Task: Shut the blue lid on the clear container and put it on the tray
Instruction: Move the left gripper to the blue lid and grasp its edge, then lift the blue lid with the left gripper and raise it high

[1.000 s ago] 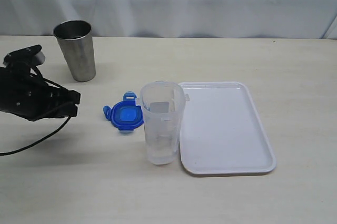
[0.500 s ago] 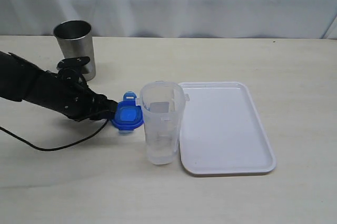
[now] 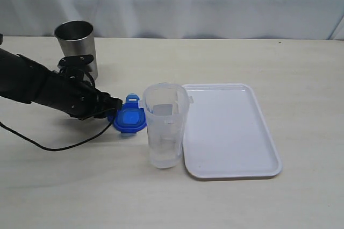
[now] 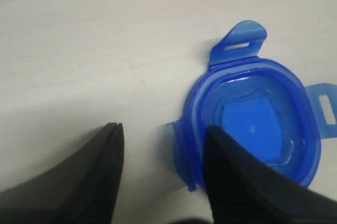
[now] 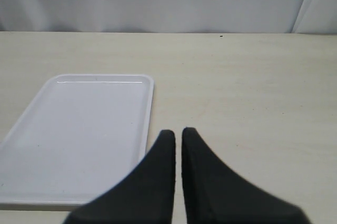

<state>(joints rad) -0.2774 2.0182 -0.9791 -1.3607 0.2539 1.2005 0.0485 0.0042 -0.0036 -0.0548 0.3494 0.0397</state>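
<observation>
My left gripper should close on the blue lid now. My fingers are low on both sides of the lid at its nearest flap, with one inside the lid's rim, so they would hold the lid.
The blue lid (image 3: 129, 117) lies flat on the table, flaps spread, just left of the clear container (image 3: 165, 126), which stands upright and uncovered. The white tray (image 3: 231, 132) lies right of the container, with nothing on it. My left gripper (image 3: 114, 106) is low at the lid's left edge. In the left wrist view the left gripper (image 4: 163, 129) is open, one finger over the blue lid (image 4: 255, 121) rim, the other on bare table. My right gripper (image 5: 178, 132) is shut on nothing, well away from the tray (image 5: 79, 134); the exterior view does not show it.
A steel cup (image 3: 78, 50) stands upright at the back left, just behind my left arm. A black cable (image 3: 54, 145) trails from that arm across the table. A white curtain closes off the far table edge.
My left arm has reached right from the table's left edge to the blue lid. In the last half second it barely shifted. Lid, container and tray have not moved.
</observation>
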